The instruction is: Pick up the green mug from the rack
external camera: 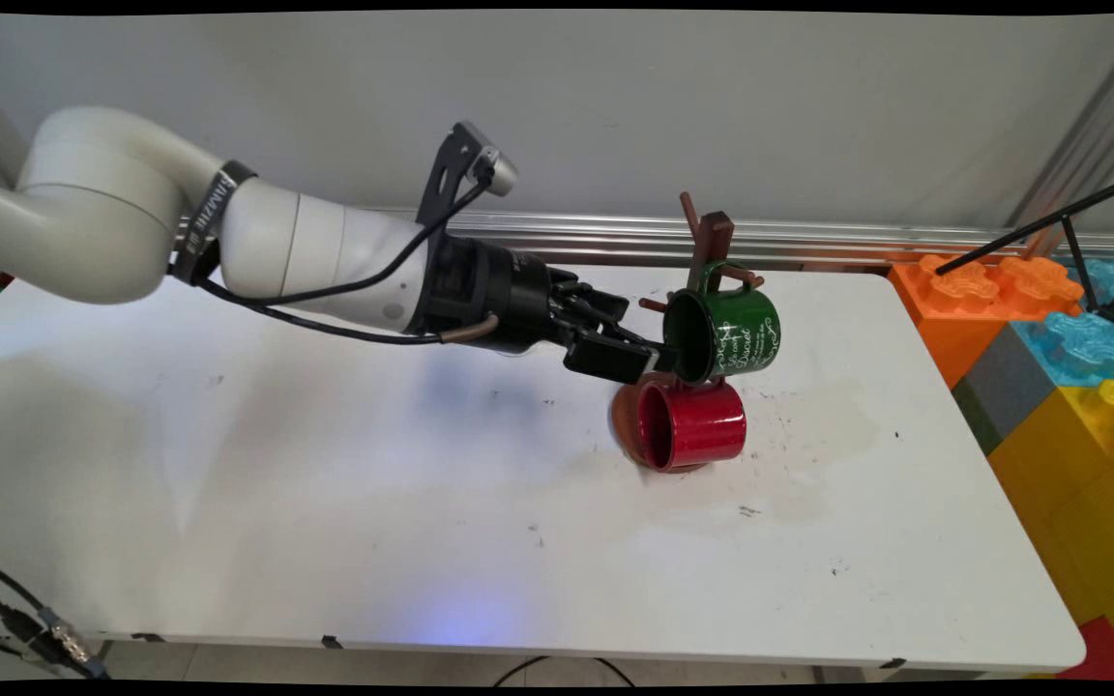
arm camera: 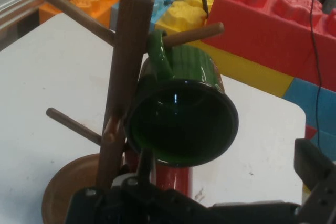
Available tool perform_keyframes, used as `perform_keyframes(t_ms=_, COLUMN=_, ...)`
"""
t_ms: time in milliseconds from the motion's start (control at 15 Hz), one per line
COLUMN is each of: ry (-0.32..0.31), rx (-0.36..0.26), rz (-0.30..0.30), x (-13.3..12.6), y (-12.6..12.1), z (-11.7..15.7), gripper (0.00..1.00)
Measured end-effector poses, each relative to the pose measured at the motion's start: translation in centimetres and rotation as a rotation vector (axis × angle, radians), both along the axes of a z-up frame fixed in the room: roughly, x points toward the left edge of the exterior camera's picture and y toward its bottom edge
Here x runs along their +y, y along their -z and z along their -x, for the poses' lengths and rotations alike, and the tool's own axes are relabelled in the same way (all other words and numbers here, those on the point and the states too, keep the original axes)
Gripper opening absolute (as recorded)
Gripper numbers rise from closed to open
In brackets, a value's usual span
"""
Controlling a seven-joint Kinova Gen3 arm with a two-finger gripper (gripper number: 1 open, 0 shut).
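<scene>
Next, my gripper grips the green mug by its rim (external camera: 671,338), leaving the green mug's handle (external camera: 729,271) free to slide off the wooden peg.
A dark brown wooden mug tree (external camera: 710,242) stands on the white table (external camera: 325,503). A green mug (external camera: 726,333) with white lettering hangs by its handle from an upper peg, mouth turned toward my gripper (external camera: 642,356). Below it a red mug (external camera: 694,423) hangs by its handle from a lower peg, above the tree's round base (external camera: 622,414). My gripper is open just left of the green mug's rim, its fingers apart and holding nothing. In the hand view the green mug (arm camera: 181,124) fills the centre beside the post (arm camera: 128,51), the red mug (arm camera: 178,179) shows beneath, and one finger (arm camera: 315,174) stands at the right.
Large orange, blue, yellow and red toy blocks (external camera: 1050,329) are stacked off the table's right edge. A black tripod leg (external camera: 1050,222) crosses above them. An aluminium rail (external camera: 857,237) runs along the wall behind. Black cables (external camera: 15,619) hang at the front left corner.
</scene>
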State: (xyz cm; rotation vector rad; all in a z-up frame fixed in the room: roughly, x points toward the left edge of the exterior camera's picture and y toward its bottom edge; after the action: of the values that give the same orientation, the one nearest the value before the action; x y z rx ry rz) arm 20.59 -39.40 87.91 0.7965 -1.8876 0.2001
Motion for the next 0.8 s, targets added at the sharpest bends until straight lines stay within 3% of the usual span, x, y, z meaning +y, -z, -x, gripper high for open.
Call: perform_keyframes(t_ms=800, ry=0.012, rx=0.038, rz=-0.003, x=-0.8, y=2.3, z=1.5, gripper=1.0)
